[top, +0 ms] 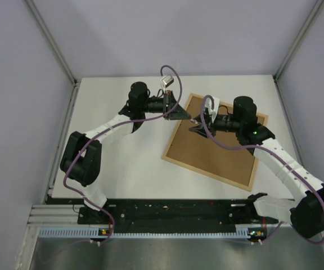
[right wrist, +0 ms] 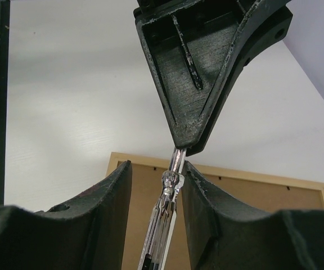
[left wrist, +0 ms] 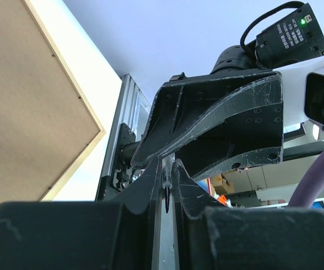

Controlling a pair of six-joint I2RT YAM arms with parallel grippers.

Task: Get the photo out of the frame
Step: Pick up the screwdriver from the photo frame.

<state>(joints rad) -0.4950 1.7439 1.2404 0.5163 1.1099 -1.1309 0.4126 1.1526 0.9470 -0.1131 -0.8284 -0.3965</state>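
Observation:
The right gripper takes hold of the slim tool by its clear body next, leaving the tool's metal stem free to open the frame.
The frame lies face down on the white table, brown fibreboard back up inside its light-wood rim; it also shows in the left wrist view and the right wrist view. The photo is hidden. Both grippers meet tip to tip above the frame's far left corner. My left gripper is shut on the end of a slim tool with a metal shaft and clear body. My right gripper is open, its fingers apart on either side of the tool.
The white table is walled by grey panels on three sides. A black rail with the arm bases runs along the near edge. Purple cables loop off both arms above the frame.

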